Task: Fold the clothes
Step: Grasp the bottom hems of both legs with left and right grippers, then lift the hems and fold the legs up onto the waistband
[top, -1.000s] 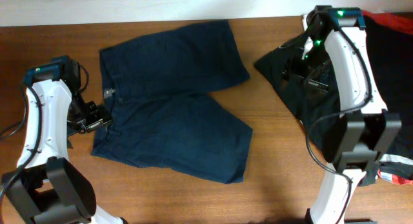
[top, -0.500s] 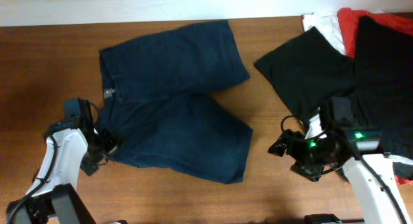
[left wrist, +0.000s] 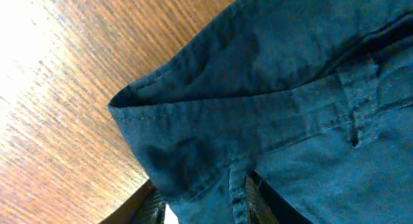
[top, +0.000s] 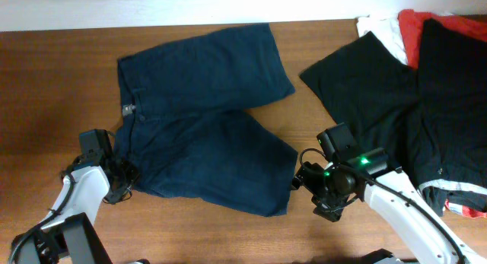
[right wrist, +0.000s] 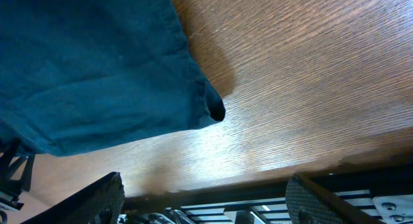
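Observation:
The near leg of the shorts should be folded over the far leg, so my right gripper should grab the shorts by the near leg's hem corner next.
The clothes at hand are dark navy shorts, spread flat on the wooden table with the waistband to the left and the legs to the right. My left gripper is at the waistband's near corner. In the left wrist view the shorts cover the middle and right, with bare wood at the left, and a fold of the waistband sits between the jaws of the left gripper, which is closing on it. My right gripper hovers beside the near leg's hem. In the right wrist view, the right gripper is open and empty, with the hem corner of the shorts just ahead.
A black garment lies right of the shorts. Behind it are a white one and a red one. Another black piece covers the far right. The table's front edge runs right under the right gripper.
Both arms came down toward the near side of the shorts. The left gripper began closing on the waistband corner. The right arm swung from the back-right pile to the leg hem.

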You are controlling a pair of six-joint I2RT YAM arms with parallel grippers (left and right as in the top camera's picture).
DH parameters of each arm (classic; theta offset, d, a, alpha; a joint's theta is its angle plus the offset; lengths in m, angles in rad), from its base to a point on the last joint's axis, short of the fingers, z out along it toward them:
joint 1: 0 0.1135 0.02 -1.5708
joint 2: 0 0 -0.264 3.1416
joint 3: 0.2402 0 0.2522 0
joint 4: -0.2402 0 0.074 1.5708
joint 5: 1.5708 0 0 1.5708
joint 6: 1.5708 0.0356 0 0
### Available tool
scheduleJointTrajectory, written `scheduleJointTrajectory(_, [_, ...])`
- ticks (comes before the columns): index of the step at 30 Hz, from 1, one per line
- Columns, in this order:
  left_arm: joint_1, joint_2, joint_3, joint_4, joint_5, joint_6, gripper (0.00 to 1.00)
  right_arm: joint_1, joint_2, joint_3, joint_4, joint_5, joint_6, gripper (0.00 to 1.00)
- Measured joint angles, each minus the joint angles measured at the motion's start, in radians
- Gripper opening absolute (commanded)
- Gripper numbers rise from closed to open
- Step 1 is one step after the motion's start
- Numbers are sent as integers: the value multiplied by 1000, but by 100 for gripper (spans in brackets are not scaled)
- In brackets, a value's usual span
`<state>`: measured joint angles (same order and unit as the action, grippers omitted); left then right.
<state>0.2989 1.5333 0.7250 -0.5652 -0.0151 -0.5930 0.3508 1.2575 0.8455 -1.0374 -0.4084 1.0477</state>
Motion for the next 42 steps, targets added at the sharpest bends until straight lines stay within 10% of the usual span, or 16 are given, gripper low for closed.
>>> scheduleJointTrajectory(5, [0,0,0,-22,-19,-3,1,31,69,-10,41,3,18,84])
scheduleJointTrajectory(10, [0,0,0,-22,-19,-2,1,208,80,-130,256,29,201,75])
scheduleJointTrajectory(17, [0,0,0,-42,-19,-2,0,309,111,-262,494,136,408,44])
scheduleJointTrajectory(19, [0,0,0,-48,-19,-2,1,310,172,-253,525,126,420,6])
scheduleJointTrajectory(23, [0,0,2,-89,-19,18,1,291,221,-240,579,103,368,4])
scheduleJointTrajectory(29, [-7,-158,27,-271,196,198,1,-38,-20,-15,198,153,-95,4])
scheduleJointTrajectory(36, [-261,-414,317,-628,228,326,1,-52,-48,412,-365,424,-327,4])
scheduleJointTrajectory(42, [-278,-494,497,-817,248,333,0,-48,-91,658,-391,523,-483,4])
